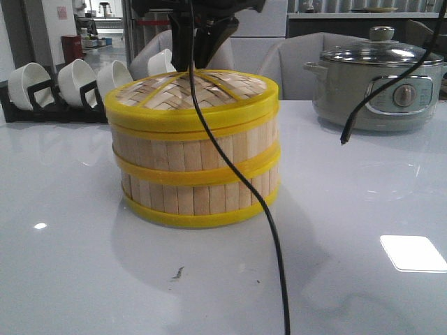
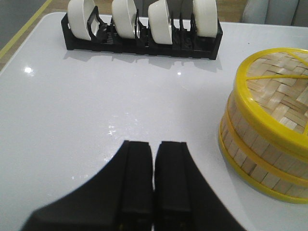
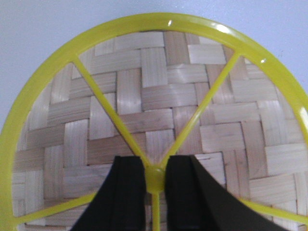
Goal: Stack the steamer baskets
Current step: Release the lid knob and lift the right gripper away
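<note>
My right gripper opens now, since in the front view the lid's yellow rim (image 1: 147, 120) sits on the upper basket (image 1: 188, 150).
Two steamer baskets stand stacked mid-table, the upper basket (image 1: 188, 150) on the lower basket (image 1: 195, 199), capped by a woven bamboo lid (image 1: 230, 91) with yellow spokes. My right gripper (image 3: 155, 175) is over the lid (image 3: 159, 96), its fingers (image 3: 130, 192) shut on the yellow centre knob (image 3: 155, 173). In the front view its black arm (image 1: 188, 42) comes down onto the top of the lid. My left gripper (image 2: 154, 144) is shut on nothing, hovering over bare table beside the stack (image 2: 255, 144).
A black rack of white cups (image 1: 63, 84) stands at the back left and also shows in the left wrist view (image 2: 144, 29). A grey electric pot with a glass lid (image 1: 377, 84) sits back right. A black cable (image 1: 269, 223) hangs across the stack's front.
</note>
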Action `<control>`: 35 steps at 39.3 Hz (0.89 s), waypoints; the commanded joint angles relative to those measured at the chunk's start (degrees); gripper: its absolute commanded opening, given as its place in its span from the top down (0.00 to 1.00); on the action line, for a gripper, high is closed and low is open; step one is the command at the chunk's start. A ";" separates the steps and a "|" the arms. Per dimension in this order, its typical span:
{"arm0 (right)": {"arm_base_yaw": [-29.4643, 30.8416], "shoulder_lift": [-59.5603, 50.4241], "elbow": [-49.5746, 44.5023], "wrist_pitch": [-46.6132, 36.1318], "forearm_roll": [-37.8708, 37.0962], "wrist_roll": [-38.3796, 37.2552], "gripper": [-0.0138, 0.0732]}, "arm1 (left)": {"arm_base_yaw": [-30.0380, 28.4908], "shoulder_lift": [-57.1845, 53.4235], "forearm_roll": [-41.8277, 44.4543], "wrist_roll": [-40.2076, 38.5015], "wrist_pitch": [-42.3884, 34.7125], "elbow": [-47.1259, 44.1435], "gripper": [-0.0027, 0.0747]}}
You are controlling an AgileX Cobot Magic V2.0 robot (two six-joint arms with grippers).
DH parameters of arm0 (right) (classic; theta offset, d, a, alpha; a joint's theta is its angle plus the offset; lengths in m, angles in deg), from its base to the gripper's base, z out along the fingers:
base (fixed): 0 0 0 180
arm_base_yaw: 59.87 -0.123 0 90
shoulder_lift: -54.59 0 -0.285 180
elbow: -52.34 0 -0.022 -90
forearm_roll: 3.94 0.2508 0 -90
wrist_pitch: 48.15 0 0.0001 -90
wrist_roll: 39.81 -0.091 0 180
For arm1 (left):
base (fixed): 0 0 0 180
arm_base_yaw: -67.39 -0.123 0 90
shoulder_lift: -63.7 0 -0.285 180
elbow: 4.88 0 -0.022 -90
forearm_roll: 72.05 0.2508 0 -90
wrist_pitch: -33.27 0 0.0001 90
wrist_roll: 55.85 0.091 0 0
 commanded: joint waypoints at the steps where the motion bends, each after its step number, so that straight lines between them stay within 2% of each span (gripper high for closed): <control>1: 0.24 -3.58 2.05 -3.02 -0.33 0.00 0.65 | 0.37 0.08 0.47 -0.51 -4.84 1.53 0.84; 6: 0.24 -3.94 2.05 -3.02 -0.33 -0.98 0.45 | 0.37 0.08 0.47 -0.51 -4.84 1.53 0.84; 9: 0.24 -4.21 2.05 -3.10 -0.33 -0.98 0.39 | 0.37 0.08 0.47 -0.51 -4.84 1.53 0.84; 27: 1.16 -9.64 2.05 -9.13 -0.54 -0.98 0.39 | 0.37 0.08 0.47 -0.51 -4.84 1.53 0.84; 35: 4.57 -13.74 1.39 -10.63 -1.09 -0.98 0.39 | 0.37 0.08 0.47 -0.51 -4.84 1.53 0.84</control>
